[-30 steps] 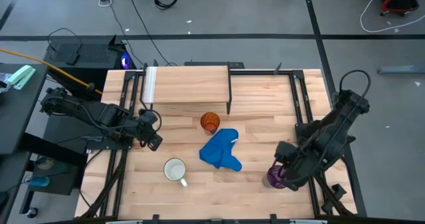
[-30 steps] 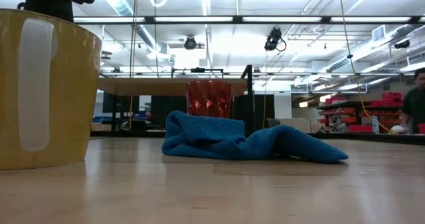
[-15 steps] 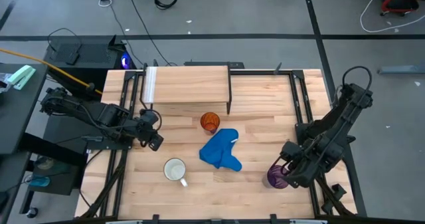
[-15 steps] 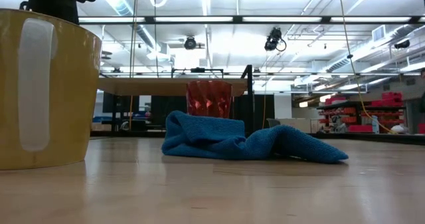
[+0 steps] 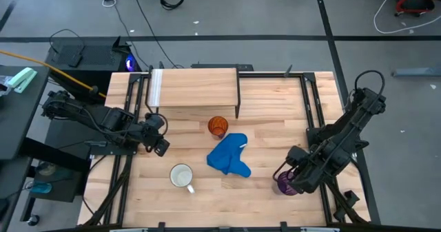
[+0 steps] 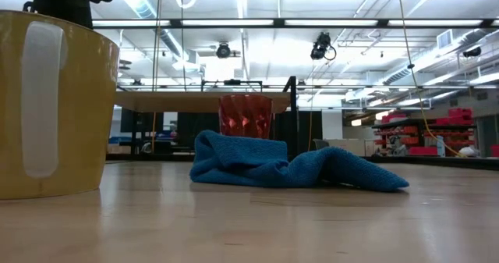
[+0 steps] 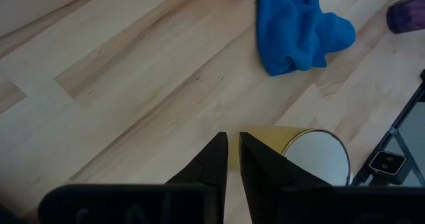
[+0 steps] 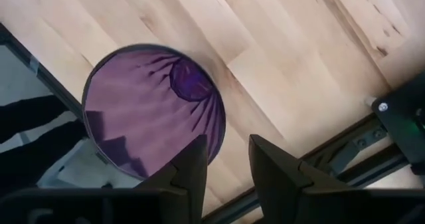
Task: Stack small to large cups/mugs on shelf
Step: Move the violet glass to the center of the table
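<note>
My right gripper grips the purple tumbler by its rim point(image 8: 218, 143) next, to stack the cups on the shelf.
The purple tumbler point(image 5: 284, 184) stands upright near the table's right front corner, also seen in my right wrist view point(image 8: 151, 111). My right gripper point(image 8: 226, 161) is open just above it, pointing down, one finger over its mouth and one outside its rim. The mug point(image 5: 182, 176), yellow outside and white inside, stands upright at the front left point(image 7: 312, 154). My left gripper point(image 7: 232, 151) hangs above the table short of the mug, open by a narrow gap and empty. The orange cup point(image 5: 218, 126) stands before the shelf point(image 5: 194, 87). My right gripper stands astride the tumbler's rim point(image 8: 218, 134) on the side toward the table's right edge, coming from above. I cannot tell whether either finger touches the rim. The tumbler stands upright on the table.
A crumpled blue cloth point(image 5: 229, 157) lies between the orange cup and the tumbler. Black frame rails point(image 5: 313, 111) run along both sides of the table. Bare wood lies between the mug and the cloth.
My right gripper has gone down over the purple tumbler, which has stayed where it was.
</note>
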### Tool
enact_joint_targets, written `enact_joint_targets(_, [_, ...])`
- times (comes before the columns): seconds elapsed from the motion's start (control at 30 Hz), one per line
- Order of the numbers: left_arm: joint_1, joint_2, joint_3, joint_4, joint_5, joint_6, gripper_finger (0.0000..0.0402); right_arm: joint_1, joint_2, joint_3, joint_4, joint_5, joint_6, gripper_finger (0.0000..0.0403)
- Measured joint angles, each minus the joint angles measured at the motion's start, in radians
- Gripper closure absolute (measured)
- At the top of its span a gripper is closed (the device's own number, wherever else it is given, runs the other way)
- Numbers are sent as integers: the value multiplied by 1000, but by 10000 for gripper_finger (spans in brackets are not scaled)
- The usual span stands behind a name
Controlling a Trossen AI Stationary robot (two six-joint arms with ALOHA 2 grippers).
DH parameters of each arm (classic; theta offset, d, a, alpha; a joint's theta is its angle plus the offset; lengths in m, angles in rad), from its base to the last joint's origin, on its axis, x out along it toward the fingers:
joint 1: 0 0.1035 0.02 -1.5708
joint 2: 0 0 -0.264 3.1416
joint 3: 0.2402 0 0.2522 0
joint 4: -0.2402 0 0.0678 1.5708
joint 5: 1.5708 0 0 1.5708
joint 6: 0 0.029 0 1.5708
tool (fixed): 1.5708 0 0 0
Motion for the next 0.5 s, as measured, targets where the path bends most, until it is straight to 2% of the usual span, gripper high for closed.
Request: enact_joint_targets(0.5, [0,0,0,0,0,0,350,-47,62,0,8,0,-96,284])
